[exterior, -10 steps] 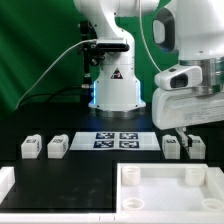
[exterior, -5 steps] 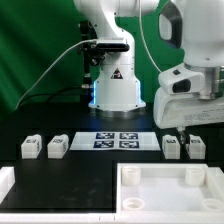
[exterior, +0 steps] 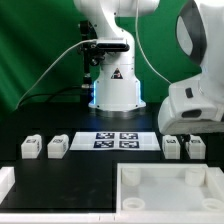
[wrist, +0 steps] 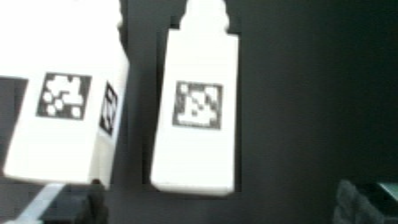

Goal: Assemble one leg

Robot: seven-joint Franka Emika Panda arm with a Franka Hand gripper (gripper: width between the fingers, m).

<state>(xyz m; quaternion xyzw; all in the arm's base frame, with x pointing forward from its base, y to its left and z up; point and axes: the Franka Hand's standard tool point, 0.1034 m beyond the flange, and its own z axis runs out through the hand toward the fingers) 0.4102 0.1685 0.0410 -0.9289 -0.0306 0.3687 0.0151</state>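
Observation:
My fingers are above the top of the white leg and would miss the leg now, so my gripper should go lower before closing.
Four small white legs with black-and-white tags lie on the black table: two at the exterior view's left and two at its right. My gripper hangs just above the right pair; its fingertips are hard to make out there. In the wrist view two legs lie side by side, one in line with my gripper and the other beside it. The dark fingertips stand wide apart, open and empty, with nothing between them.
The marker board lies between the leg pairs. A large white square tray-like piece with corner sockets lies at the front right. Another white piece lies at the front left. The robot base stands behind the board.
The arm's upper part has swung toward the exterior view's right and the hand has shifted slightly right above the right pair of legs. The legs have not moved.

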